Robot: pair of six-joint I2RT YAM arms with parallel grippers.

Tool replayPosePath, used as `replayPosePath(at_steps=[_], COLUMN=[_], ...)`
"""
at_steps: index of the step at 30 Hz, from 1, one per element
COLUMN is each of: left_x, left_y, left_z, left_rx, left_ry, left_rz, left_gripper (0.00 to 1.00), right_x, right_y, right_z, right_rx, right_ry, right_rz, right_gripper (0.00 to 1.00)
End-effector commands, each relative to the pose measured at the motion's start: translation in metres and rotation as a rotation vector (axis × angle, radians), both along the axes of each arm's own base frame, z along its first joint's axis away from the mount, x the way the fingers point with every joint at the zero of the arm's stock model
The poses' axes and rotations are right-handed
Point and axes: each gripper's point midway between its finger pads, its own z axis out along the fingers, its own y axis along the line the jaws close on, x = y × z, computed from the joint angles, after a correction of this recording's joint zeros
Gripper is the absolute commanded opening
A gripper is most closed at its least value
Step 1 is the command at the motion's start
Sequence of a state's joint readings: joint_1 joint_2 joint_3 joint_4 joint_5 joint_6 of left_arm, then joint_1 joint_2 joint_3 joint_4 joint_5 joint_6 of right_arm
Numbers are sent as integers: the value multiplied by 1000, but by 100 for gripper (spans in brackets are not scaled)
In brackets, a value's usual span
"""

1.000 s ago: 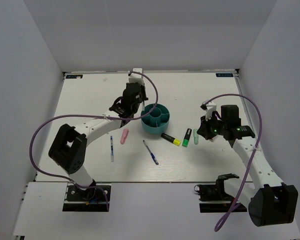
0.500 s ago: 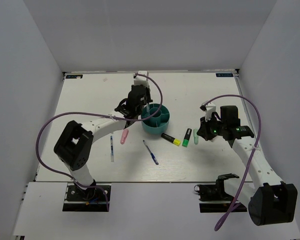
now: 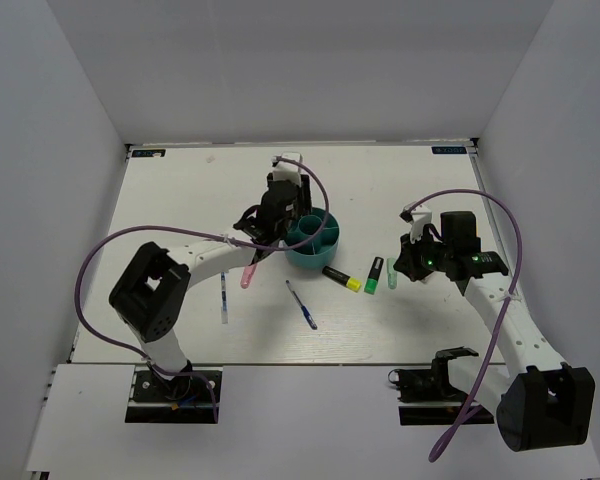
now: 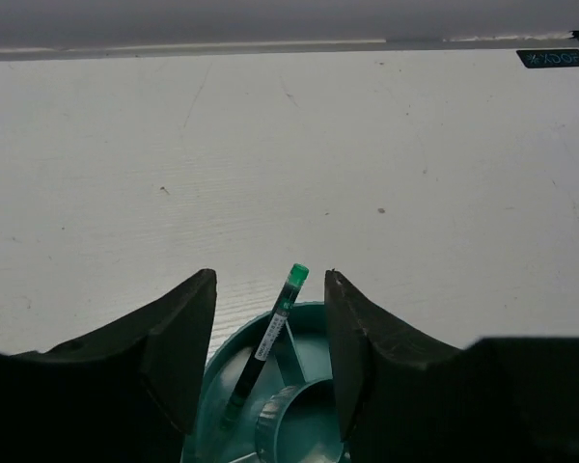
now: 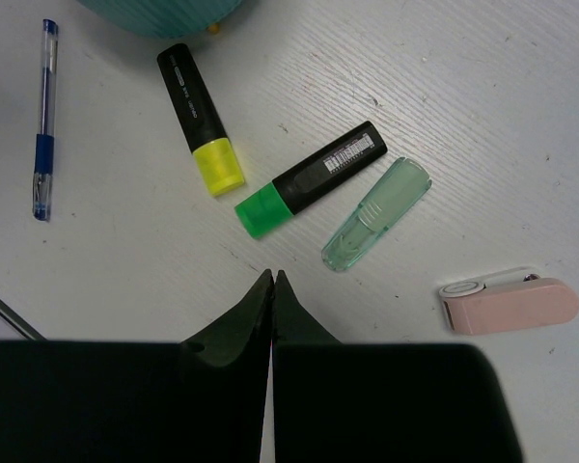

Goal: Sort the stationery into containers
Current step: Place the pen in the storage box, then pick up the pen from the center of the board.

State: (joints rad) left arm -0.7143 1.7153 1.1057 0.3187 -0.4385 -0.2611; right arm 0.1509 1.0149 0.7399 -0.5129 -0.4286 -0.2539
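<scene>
My right gripper would rise empty if lifted now: its shut fingers stop short of the markers and the pale green marker.
The teal organizer (image 3: 315, 240) stands mid-table. My left gripper (image 3: 292, 212) hovers over its far-left rim, open. In the left wrist view a thin black pen with a green cap (image 4: 270, 338) leans in a ring compartment of the organizer (image 4: 217, 371), between my spread fingers (image 4: 179, 333) and apart from both. My right gripper (image 3: 410, 262) is shut and empty (image 5: 273, 280), well above the table. In front of it lie a black marker with a yellow cap (image 5: 201, 121), a black marker with a green cap (image 5: 309, 178) and a pale green marker (image 5: 376, 214).
A pink marker (image 3: 249, 272) and a thin blue pen (image 3: 223, 297) lie left of the organizer. Another blue pen (image 3: 301, 304) lies in front of it. A pink capped piece (image 5: 507, 302) lies beside my right gripper. White walls stand round the table.
My left gripper has moved right, from beside the organizer to over its rim. The right arm and the loose pens have not moved.
</scene>
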Motion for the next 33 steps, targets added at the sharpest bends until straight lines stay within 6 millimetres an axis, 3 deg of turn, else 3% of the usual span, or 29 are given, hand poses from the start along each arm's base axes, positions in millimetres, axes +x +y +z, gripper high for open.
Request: replayPosePath(at_steps=[1, 4, 5, 6, 7, 8, 9, 10, 11, 12, 13, 14, 15, 16, 19, 21, 23, 33], left_x=[-6, -14, -17, -27, -33, -41, -58, -69, -72, -98, -110, -112, -133, -142, -166, -173, -176, -176], left_y=[1, 7, 8, 17, 25, 38, 58, 73, 93, 117, 126, 145, 163, 174, 196, 204, 204, 201], left_z=[15, 26, 30, 48, 48, 59, 32, 47, 44, 8, 3, -9, -34, -49, -87, -105, -118, -143], left_rx=[-16, -10, -11, -23, 0, -3, 84, 32, 40, 112, 76, 54, 118, 106, 111, 92, 82, 54], left_ry=[-24, -45, -51, -75, -55, -55, 97, 111, 154, 316, 364, 429, 533, 598, 790, 875, 915, 1000], left_rz=[4, 5, 4, 9, 23, 58, 97, 140, 192, 231, 242, 287, 311, 340, 359, 378, 368, 349], left_gripper=[59, 61, 56, 31, 13, 0, 0, 0, 0, 0, 27, 42, 50, 62, 68, 68, 67, 66], right_x=[6, 6, 6, 5, 5, 5, 5, 5, 2, 4, 3, 0, 1, 3, 0, -2, -2, -3], right_y=[1, 1, 0, 0, 0, 0, 0, 0, 2, 2, 4, 5, 6, 7, 10, 12, 13, 11], right_z=[6, 7, 8, 8, 8, 8, 10, 10, 9, 10, 9, 9, 12, 10, 10, 10, 11, 8], right_rx=[8, 10, 7, 9, 6, 6, 9, 9, 14, 12, 15, 15, 17, 17, 31, 40, 38, 36], right_ry=[-37, -41, -42, -44, -42, -46, -51, -50, -45, -41, -30, -3, 1, 21, 58, 69, 83, 85], right_rz=[3, 4, 4, 3, 3, 4, 4, 6, 18, 22, 29, 38, 43, 40, 60, 69, 71, 59], right_gripper=[0, 0, 0, 0, 0, 0, 2, 36, 51, 59, 56, 41, 16, 0, 0, 24, 36, 35])
